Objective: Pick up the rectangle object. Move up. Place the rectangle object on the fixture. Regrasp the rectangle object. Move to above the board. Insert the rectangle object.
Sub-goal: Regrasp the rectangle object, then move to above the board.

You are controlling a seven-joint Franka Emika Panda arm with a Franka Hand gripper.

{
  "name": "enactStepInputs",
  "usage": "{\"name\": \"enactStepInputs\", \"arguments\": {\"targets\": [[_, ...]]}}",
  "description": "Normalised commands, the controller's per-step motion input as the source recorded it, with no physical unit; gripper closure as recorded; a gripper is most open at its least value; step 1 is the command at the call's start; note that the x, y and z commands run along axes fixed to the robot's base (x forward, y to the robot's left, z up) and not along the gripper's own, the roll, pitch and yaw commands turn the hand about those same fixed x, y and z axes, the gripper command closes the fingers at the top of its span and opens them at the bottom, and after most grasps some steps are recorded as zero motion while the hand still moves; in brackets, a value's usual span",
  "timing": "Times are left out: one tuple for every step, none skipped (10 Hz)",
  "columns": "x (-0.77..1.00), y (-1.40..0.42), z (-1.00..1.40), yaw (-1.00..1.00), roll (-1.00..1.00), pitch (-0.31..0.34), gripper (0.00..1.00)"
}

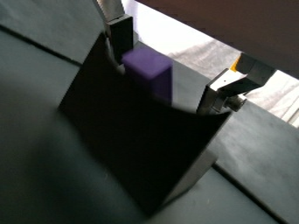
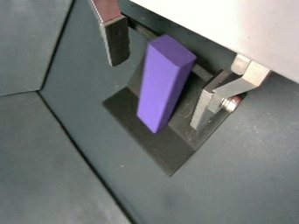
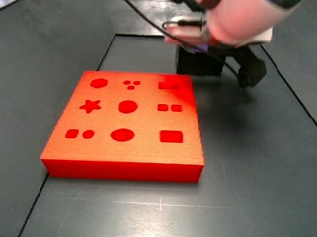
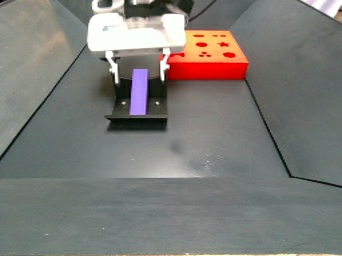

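Observation:
The gripper grabs the purple rectangle object by its raised end [image 1: 149, 65] next, leaving its lower end free to enter the red board.
The purple rectangle object [image 2: 163, 83] lies tilted on the dark fixture [image 2: 152, 144], its upper end leaning on the fixture's upright part. In a side view the rectangle object [image 4: 139, 92] runs lengthwise along the fixture [image 4: 138, 119]. My gripper [image 2: 162, 77] is open and straddles the block, with a gap showing between each silver finger [image 2: 115, 44] and the block. A wrist view shows the block's end [image 1: 149, 72] between the fingers [image 1: 218, 94]. The red board [image 3: 122, 124] lies beside the fixture [image 3: 195, 63]; in that side view the gripper [image 3: 211, 56] hides the block.
The board [image 4: 211, 55] sits just behind and to the right of the fixture in a side view. Dark sloping walls [image 4: 40, 90] border the grey floor on both sides. A black cable [image 3: 152, 16] loops off the arm above the board.

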Motion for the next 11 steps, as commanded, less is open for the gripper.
{"name": "enactStepInputs", "arguments": {"targets": [[0.06,0.0,-0.22,0.03,0.06,0.012,0.0],[0.02,-0.02,-0.18,0.03,0.05,0.013,0.0],[0.02,-0.02,-0.17,0.03,0.05,0.012,0.0],[0.02,-0.02,-0.17,0.03,0.05,0.012,0.0],[0.02,-0.02,-0.17,0.04,0.05,0.012,0.0],[0.0,0.0,-0.33,0.0,0.0,0.0,1.0],[-0.05,-0.1,1.0,-0.03,0.06,0.175,1.0],[-0.05,-0.1,1.0,-0.03,0.06,0.177,1.0],[-0.06,-0.09,1.0,0.0,0.02,0.179,1.0],[-0.05,-0.08,1.0,0.04,-0.03,0.167,1.0],[-0.05,-0.08,1.0,0.06,-0.04,0.157,1.0]]}}
